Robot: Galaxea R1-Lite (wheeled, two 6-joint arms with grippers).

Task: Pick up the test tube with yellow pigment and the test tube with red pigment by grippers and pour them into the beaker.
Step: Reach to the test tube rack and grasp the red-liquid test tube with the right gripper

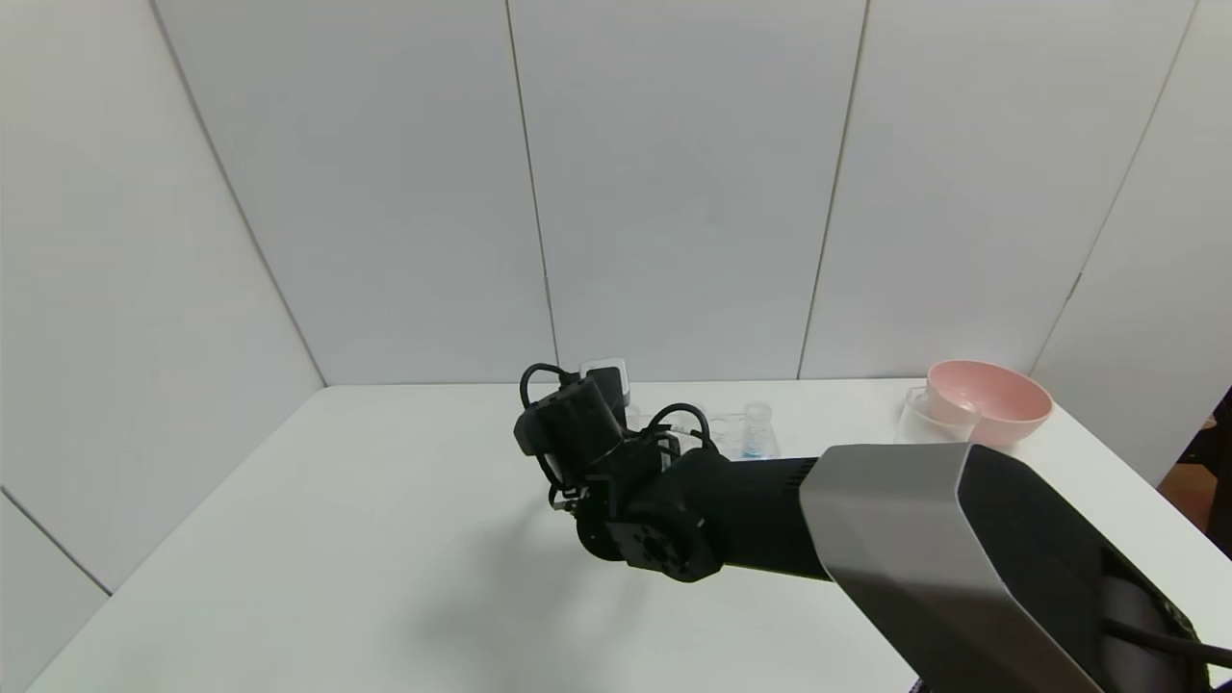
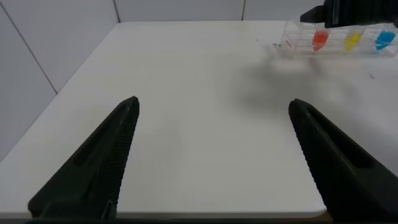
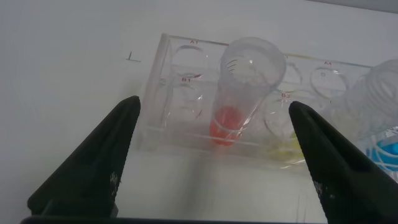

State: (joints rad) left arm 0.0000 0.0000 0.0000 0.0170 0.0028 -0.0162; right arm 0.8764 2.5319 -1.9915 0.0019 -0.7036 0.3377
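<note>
My right gripper's fingers are still short of the red tube's upper part (image 3: 248,73), so it is too early to close; moving about 3 cm toward that part should come first, then closing on it.
The test tube with red pigment (image 3: 245,87) stands upright in a clear rack (image 3: 163,112), right in front of my right gripper (image 3: 213,102). That gripper is open, one finger to each side of the tube and short of it, touching nothing. The test tube with yellow pigment (image 3: 287,147) stands two holes further along, with an empty hole between. From the left wrist view the red tube (image 2: 319,40) and yellow tube (image 2: 353,41) show far off. My left gripper (image 2: 213,101) hangs open and empty over bare table near its front edge. The beaker (image 1: 929,416) stands at the back right.
A tube with blue liquid (image 3: 382,152) fills the rack's far end. A pink bowl (image 1: 991,399) sits just behind the beaker. My right arm (image 1: 751,520) reaches across the white table (image 1: 337,539) and hides part of the rack. Grey walls close the back and left side.
</note>
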